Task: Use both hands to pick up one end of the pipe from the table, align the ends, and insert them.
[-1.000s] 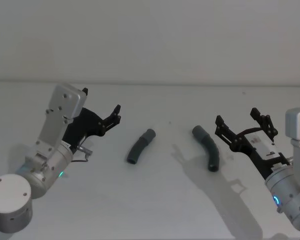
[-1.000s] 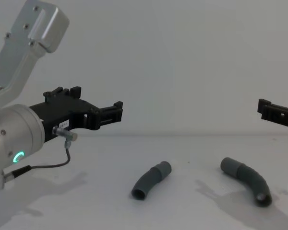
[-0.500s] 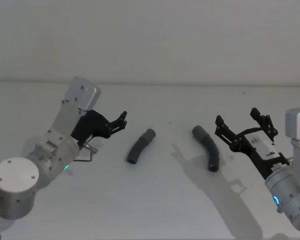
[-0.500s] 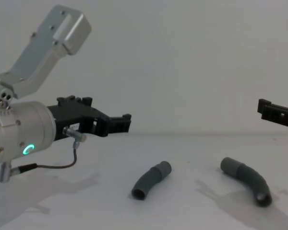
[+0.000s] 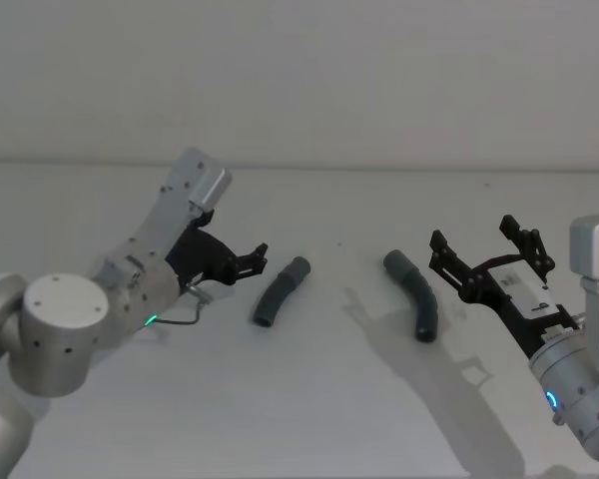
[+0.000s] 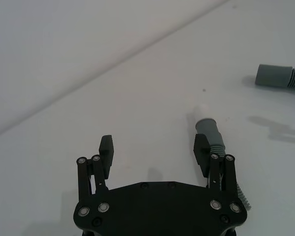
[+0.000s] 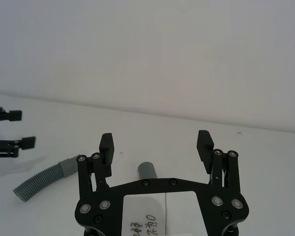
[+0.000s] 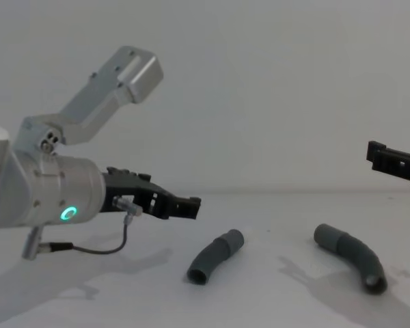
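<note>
The left gripper will next grab the pipe piece by its smooth collar (image 8: pixel 231 239), so the pipe piece's white tip stays free to go into the other pipe piece (image 8: pixel 352 256).
Two curved dark grey pipe pieces lie apart on the white table (image 5: pixel 309 409). The left piece (image 5: pixel 278 291) (image 8: pixel 215 256) points its lighter collar end (image 5: pixel 299 266) toward the back right. The right piece (image 5: pixel 415 295) (image 8: pixel 350 255) has its collar (image 5: pixel 394 262) at the back left. My left gripper (image 5: pixel 258 256) (image 8: pixel 189 205) hovers open just left of the left piece, whose collar (image 6: pixel 208 128) shows beside one finger. My right gripper (image 5: pixel 472 232) (image 7: pixel 155 139) is open and raised, just right of the right piece (image 7: pixel 147 171).
A plain pale wall rises behind the table's far edge. The left arm's silver body (image 5: pixel 65 329) with its green ring light takes up the near left. The right arm's silver wrist (image 5: pixel 579 384) fills the near right corner.
My left arm has swung right and lower, bringing its open gripper close to the left pipe piece. The right arm and both pieces have stayed still.
</note>
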